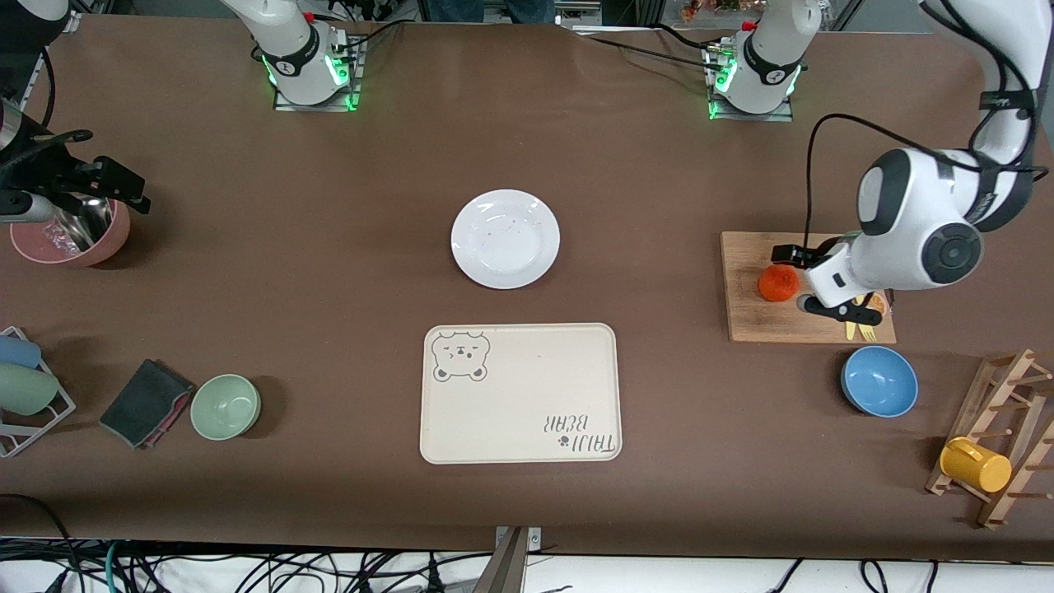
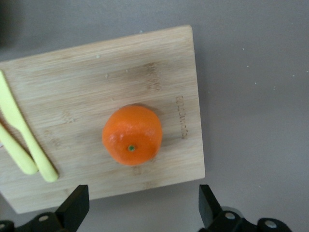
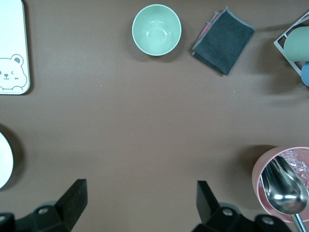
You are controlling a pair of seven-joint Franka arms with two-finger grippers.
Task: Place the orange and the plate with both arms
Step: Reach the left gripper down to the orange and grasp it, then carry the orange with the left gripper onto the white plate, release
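The orange (image 1: pixel 777 283) should go onto the white plate (image 1: pixel 505 239). My left gripper needs to grab the orange by its round sides next.
The white plate (image 1: pixel 505 239) lies bare in the middle of the table, and its rim shows in the right wrist view (image 3: pixel 4 162). The orange (image 1: pixel 777 283) (image 2: pixel 132 135) sits on a wooden cutting board (image 1: pixel 745 317) (image 2: pixel 96 72) toward the left arm's end. My left gripper (image 1: pixel 811 282) (image 2: pixel 142 203) hangs open over the board's edge just beside the orange, holding nothing. My right gripper (image 1: pixel 128 188) (image 3: pixel 140 193) stands open and holds nothing, beside a pink bowl (image 1: pixel 70 235) at the right arm's end, with bare table between its fingers.
A cream bear tray (image 1: pixel 520 394) lies nearer the front camera than the plate. Yellow plastic cutlery (image 2: pixel 26 135) lies on the board. Around stand a blue bowl (image 1: pixel 879 380), a green bowl (image 1: pixel 226 406), a dark cloth (image 1: pixel 146 402) and a rack with a yellow mug (image 1: pixel 976 465).
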